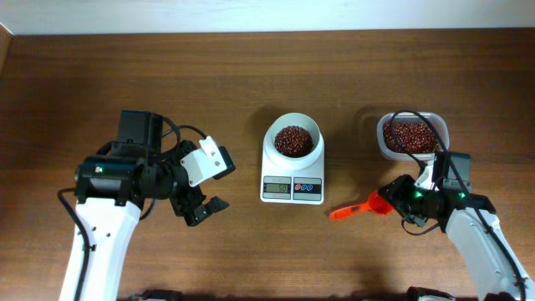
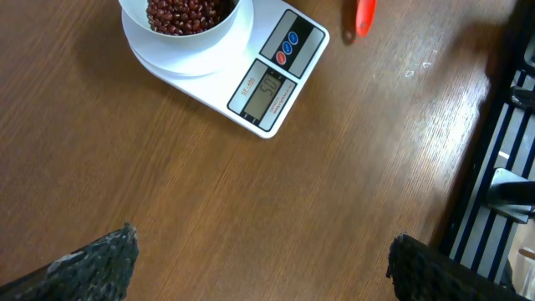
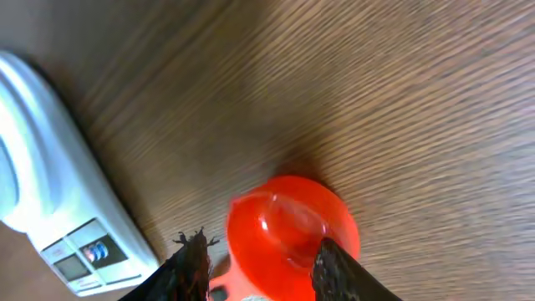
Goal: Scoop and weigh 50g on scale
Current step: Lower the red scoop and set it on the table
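My right gripper will go lower first and then close on the scoop, because the fingers are above the rim of the scoop's cup [image 1: 375, 199] [image 3: 236, 216].
The white scale [image 1: 292, 171] stands mid-table, and its round white bowl [image 1: 293, 140] holds red beans. In the left wrist view the scale [image 2: 267, 84] and its bowl [image 2: 188, 17] are at the top. A red scoop [image 1: 359, 208] lies on the table to the right of the scale, its handle pointing left. My right gripper [image 1: 393, 201] is at the scoop's cup. In the right wrist view the empty scoop [image 3: 288, 230] sits between the parted fingers [image 3: 194, 267], with a gap on the left side. My left gripper [image 1: 207, 209] hovers wide open left of the scale, holding nothing.
A clear plastic tub [image 1: 411, 135] of red beans sits at the right, just behind my right arm. The scoop's red tip [image 2: 365, 17] shows at the top of the left wrist view. A dark slatted structure [image 2: 501, 159] lies off the table's edge there.
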